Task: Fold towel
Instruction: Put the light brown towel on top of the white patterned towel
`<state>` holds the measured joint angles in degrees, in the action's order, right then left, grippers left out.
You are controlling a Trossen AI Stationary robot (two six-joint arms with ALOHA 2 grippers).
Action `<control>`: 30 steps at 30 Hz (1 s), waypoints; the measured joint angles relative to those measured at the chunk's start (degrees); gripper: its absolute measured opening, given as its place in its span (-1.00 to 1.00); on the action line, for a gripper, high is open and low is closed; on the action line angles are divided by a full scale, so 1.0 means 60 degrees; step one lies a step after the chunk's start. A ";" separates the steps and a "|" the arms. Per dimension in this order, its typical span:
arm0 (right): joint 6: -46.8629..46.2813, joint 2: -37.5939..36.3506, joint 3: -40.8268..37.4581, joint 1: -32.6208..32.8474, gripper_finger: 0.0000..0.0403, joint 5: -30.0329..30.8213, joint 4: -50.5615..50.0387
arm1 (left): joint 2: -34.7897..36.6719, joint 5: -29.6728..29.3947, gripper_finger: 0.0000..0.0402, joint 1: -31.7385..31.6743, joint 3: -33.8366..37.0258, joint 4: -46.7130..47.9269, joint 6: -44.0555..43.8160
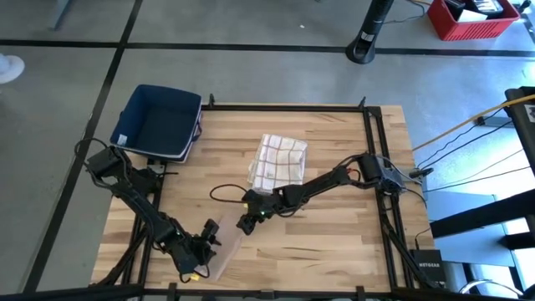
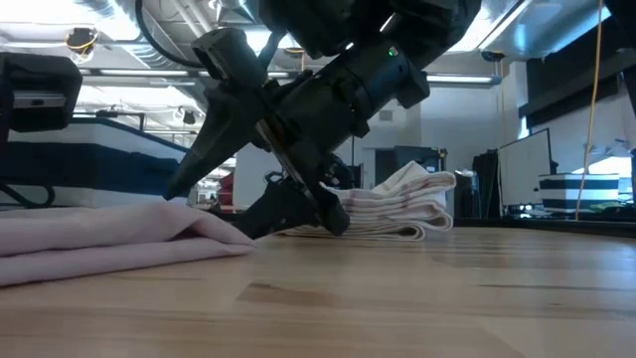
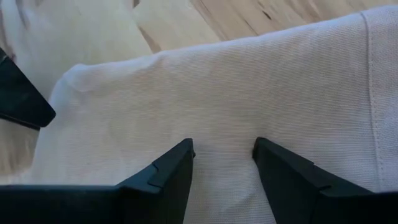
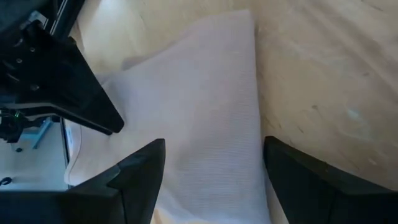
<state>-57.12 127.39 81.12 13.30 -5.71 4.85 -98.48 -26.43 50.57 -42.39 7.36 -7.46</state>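
Note:
My right gripper grips the pink towel by its edge (image 4: 259,163) next, to then add it to the folded checked towel.
A pale pink towel (image 1: 227,253) lies flat on the wooden table near its front left; the low view shows it as a low heap (image 2: 99,244). My left gripper (image 1: 209,236) stands open over the towel's near part, with cloth (image 3: 224,93) spread under and between its fingers. My right gripper (image 1: 244,224) stands open over the towel's far end (image 4: 205,93), a narrow tongue of cloth lying between its fingers. Both grippers slant downward. My left gripper's open fingers (image 3: 177,165) come down slanting onto the towel's flat top, one on either side of a stretch of cloth (image 3: 224,162); whether the tips touch it I cannot tell. My right gripper's open fingers (image 4: 143,168) straddle the towel's far end (image 4: 214,180); whether they touch it I cannot tell.
A folded checked towel (image 1: 278,159) lies at the table's middle, just beyond my right gripper, also in the low view (image 2: 397,204). A dark blue basket (image 1: 157,121) sits at the far left corner. Bare wood (image 1: 334,242) spreads to the right.

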 joint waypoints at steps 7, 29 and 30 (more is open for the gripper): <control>-0.0002 0.0124 -0.0001 0.0019 0.25 -0.0071 0.0296 | -0.0025 -0.0276 -0.15 -0.0008 0.0013 -0.0153 0.0084; 0.2562 -0.0060 0.2092 0.0298 -0.85 0.0233 -0.3710 | 0.0808 -0.0475 -0.15 0.0042 -0.0270 0.0666 -0.0200; 0.2823 -0.0168 0.2235 0.0348 -0.87 0.0379 -0.4192 | 0.0962 -0.0467 -0.15 0.0073 -0.0389 0.0803 -0.0209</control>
<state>-40.18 126.38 94.53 15.39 -3.44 -20.30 -92.71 -29.23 51.01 -44.72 12.18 -8.72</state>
